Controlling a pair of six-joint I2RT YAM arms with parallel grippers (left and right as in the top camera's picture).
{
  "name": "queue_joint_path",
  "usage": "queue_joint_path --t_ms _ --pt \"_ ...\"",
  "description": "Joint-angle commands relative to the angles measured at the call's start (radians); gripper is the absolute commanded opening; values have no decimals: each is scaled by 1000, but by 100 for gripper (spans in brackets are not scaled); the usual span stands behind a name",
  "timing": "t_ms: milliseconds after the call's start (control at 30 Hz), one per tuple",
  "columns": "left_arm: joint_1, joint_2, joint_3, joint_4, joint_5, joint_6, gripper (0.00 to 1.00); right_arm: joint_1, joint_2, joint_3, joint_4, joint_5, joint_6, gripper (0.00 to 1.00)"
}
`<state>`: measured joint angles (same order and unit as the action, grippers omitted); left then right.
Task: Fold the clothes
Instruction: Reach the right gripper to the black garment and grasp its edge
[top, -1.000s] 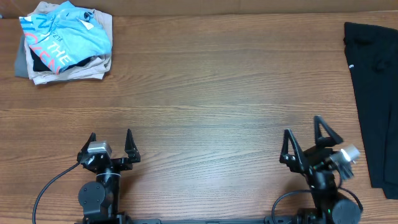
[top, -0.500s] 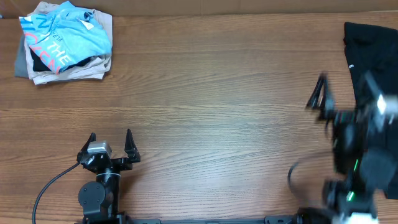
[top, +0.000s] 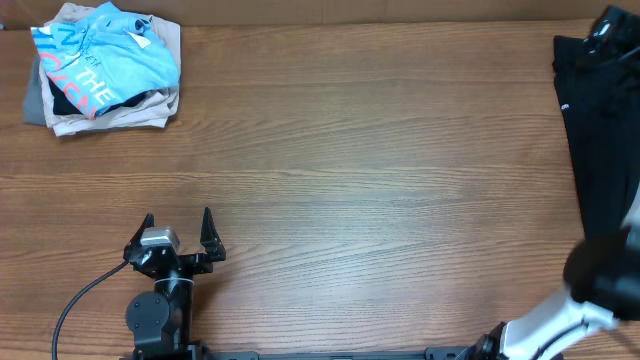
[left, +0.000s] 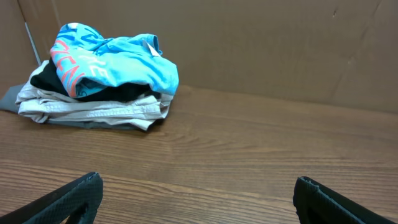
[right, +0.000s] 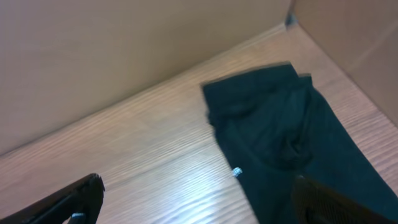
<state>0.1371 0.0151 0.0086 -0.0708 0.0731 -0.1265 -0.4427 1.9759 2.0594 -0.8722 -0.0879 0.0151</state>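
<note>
I should pull the black garment (top: 605, 170) lengthwise across the table for folding, so my right gripper should grab the garment by its far end near the back wall (top: 580, 52).
The black garment (top: 605, 170) lies spread flat along the table's right edge, with a small white logo (top: 565, 107) near its left hem. In the right wrist view the garment (right: 292, 137) lies ahead and to the right, its logo (right: 236, 172) between the fingers. My right gripper (right: 199, 202) is open and empty, raised over the garment's left edge. Its arm (top: 600, 275) is a blur at the overhead view's right edge. My left gripper (top: 178, 218) is open and empty at the front left, shown also in the left wrist view (left: 199, 190).
A pile of folded clothes (top: 105, 65) sits at the back left, topped by a light blue shirt with coral lettering (left: 112, 56) over beige and grey garments. A cardboard wall (left: 249, 43) runs along the table's back edge and right side.
My right arm has swung up from the front right, out over the black garment toward the back right. The left arm, the garment and the pile have not moved.
</note>
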Motion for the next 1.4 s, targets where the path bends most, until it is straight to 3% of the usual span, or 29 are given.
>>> queue_joint_path --t_ms 0,300,567,867,1033,1267,1367 --pt "-3 -11 -4 -1 -5 18 100 -36 117 131 -30 -26 -19 100" --pt "-3 -11 -4 -1 -6 18 100 -117 343 130 162 -27 94 100" --pt "-3 -11 -4 -1 -6 18 100 -144 524 130 320 -26 94 100" --pt "-3 -11 -4 -1 -5 18 100 -144 620 130 420 -22 113 90" --pt "-3 -11 -4 -1 -6 18 100 -144 624 130 424 -18 112 69" --pt "-3 -11 -4 -1 -6 18 100 -144 624 130 418 -18 113 31" --pt "-3 -11 -4 -1 -6 18 100 -144 624 149 386 -19 116 20"
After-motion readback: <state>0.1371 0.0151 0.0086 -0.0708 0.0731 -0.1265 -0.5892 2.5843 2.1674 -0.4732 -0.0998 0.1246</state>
